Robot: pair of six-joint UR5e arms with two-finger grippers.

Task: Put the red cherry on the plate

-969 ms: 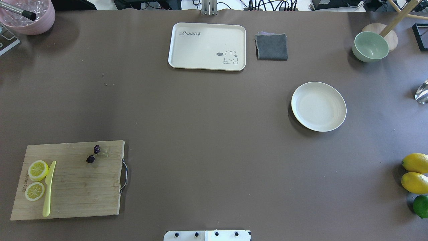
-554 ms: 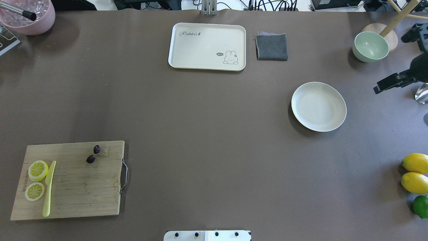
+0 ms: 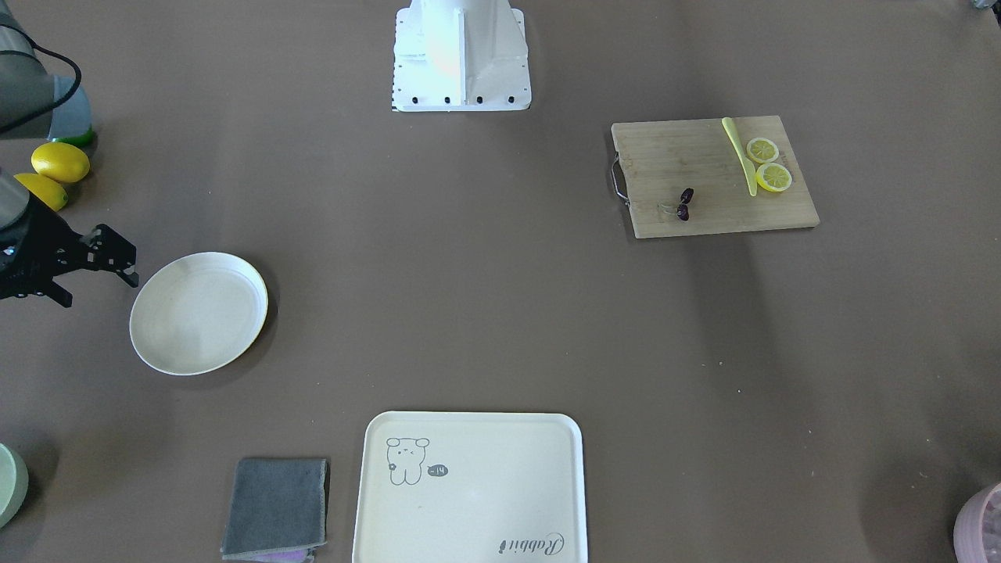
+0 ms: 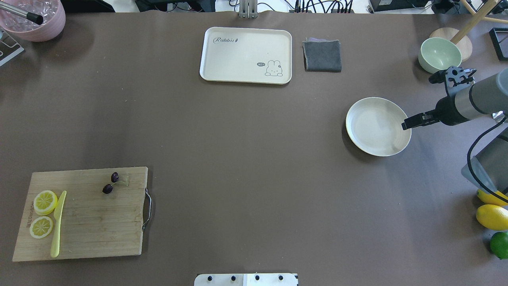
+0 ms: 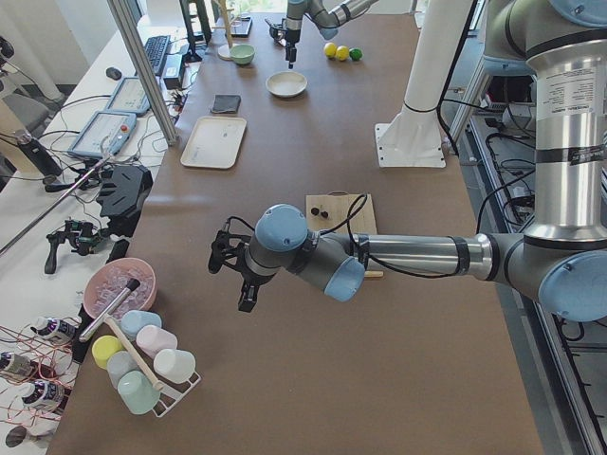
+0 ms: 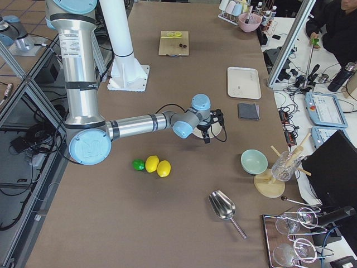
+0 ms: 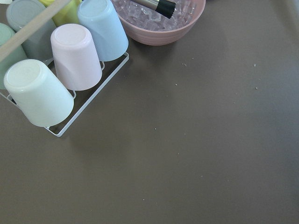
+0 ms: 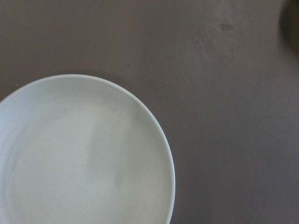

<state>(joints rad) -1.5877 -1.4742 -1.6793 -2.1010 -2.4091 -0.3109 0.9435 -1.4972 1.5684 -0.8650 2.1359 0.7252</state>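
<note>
I should next grab the plate (image 3: 199,313) with my right gripper to make it ready for the red cherry, and I should hold the plate by its rim (image 3: 147,283).
The red cherry (image 4: 110,183) (image 3: 684,205), a dark maroon pair on a thin green stem, lies near the top right corner of a wooden cutting board (image 4: 87,222) at the near left of the table. Nothing lies on the round cream plate (image 4: 373,127) (image 3: 199,313) (image 8: 84,154) on the right side. My right gripper (image 4: 420,99) (image 3: 103,292) hangs open at the plate's right rim, holding nothing. My left gripper (image 5: 232,280) shows only in the exterior left view, above bare table far from the board; I cannot tell its state.
Two lemon slices (image 4: 43,212) and a yellow knife (image 4: 58,224) share the board. A rabbit tray (image 4: 245,55) and grey cloth (image 4: 322,55) sit at the back. A green bowl (image 4: 439,55), lemons (image 4: 492,216), a lime (image 4: 499,244), a pink ice bowl (image 7: 161,18) and racked cups (image 7: 70,60) line the table's ends.
The right arm came in from the right edge and swung left, so its open gripper now hangs at the plate's right rim. The cherry and plate have not moved.
</note>
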